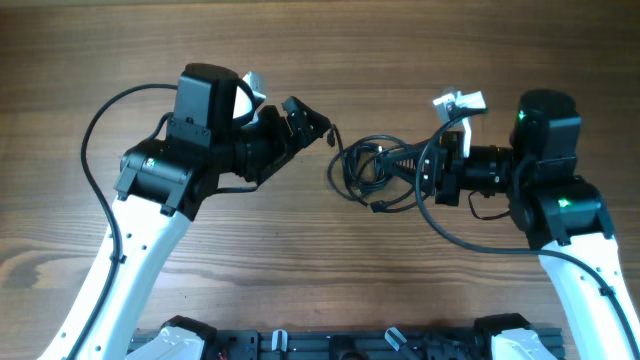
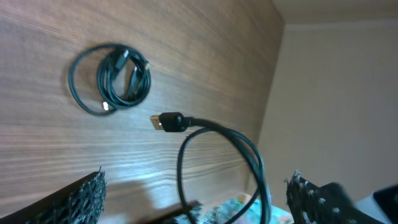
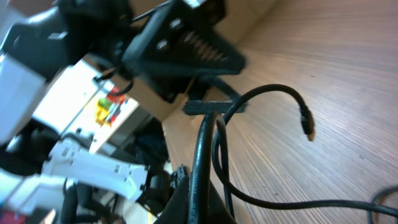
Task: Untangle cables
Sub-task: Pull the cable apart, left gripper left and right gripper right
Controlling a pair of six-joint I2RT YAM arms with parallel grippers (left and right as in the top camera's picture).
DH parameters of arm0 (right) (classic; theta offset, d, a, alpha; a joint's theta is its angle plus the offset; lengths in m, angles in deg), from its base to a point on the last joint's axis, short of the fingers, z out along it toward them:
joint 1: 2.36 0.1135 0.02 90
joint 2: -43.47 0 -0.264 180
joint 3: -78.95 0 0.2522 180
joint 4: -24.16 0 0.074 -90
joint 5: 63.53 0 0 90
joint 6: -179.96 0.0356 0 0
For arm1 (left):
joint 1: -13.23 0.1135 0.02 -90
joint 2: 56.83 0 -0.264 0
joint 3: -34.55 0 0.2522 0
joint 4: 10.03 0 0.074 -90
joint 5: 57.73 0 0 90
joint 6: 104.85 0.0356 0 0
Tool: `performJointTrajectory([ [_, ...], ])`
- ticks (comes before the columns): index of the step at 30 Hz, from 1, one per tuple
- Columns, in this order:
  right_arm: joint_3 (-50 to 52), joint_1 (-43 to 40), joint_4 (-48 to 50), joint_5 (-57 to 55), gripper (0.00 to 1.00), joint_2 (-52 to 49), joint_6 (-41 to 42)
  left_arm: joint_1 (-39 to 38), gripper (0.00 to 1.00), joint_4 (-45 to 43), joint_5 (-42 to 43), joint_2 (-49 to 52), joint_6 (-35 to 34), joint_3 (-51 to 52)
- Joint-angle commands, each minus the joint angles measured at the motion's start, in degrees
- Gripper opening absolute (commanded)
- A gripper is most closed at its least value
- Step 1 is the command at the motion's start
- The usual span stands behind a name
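My left gripper moves toward the cable's loop and only then closes on it. The loop arcs just past the open gripper's fingers, so closing now would likely miss.
The cables point(image 1: 368, 165) lie as a tangle of thin black loops mid-table, between my two grippers. My right gripper point(image 1: 430, 172) is shut on a black cable point(image 3: 204, 149) at the tangle's right side; its jaws point(image 3: 202, 200) pinch the cord, and a loose plug end point(image 3: 306, 122) curls out over the wood. My left gripper point(image 1: 318, 128) is open just left of the tangle. In the left wrist view its fingers point(image 2: 196, 202) stand wide apart with a cable loop and its USB plug point(image 2: 166, 122) between them, not pinched. A small coiled bundle point(image 2: 112, 78) lies beyond on the table.
The wooden table point(image 1: 320, 280) carries both arms. Thicker black wires point(image 1: 90, 150) run from the left arm and the right arm point(image 1: 470, 238). A black mounting rail point(image 1: 340, 345) lines the front edge. The left arm point(image 3: 180, 43) shows at the upper left of the right wrist view.
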Motion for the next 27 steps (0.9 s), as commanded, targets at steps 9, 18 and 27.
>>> performJointTrajectory([
  [9, -0.81, 7.87, 4.39, -0.22, 0.04, 0.59, -5.92, 0.52, 0.87, -1.07, 9.46, 0.11, -18.64, -0.74],
  [18, -0.81, 7.85, 7.06, -2.80, 0.05, 0.59, -1.20, 0.55, 0.18, -1.46, 9.92, 0.66, -19.80, -0.74],
  [27, -0.81, 6.49, -3.89, -54.80, 0.04, 0.57, 21.81, 5.81, 0.04, 9.62, -23.41, 0.70, -10.10, -0.74],
])
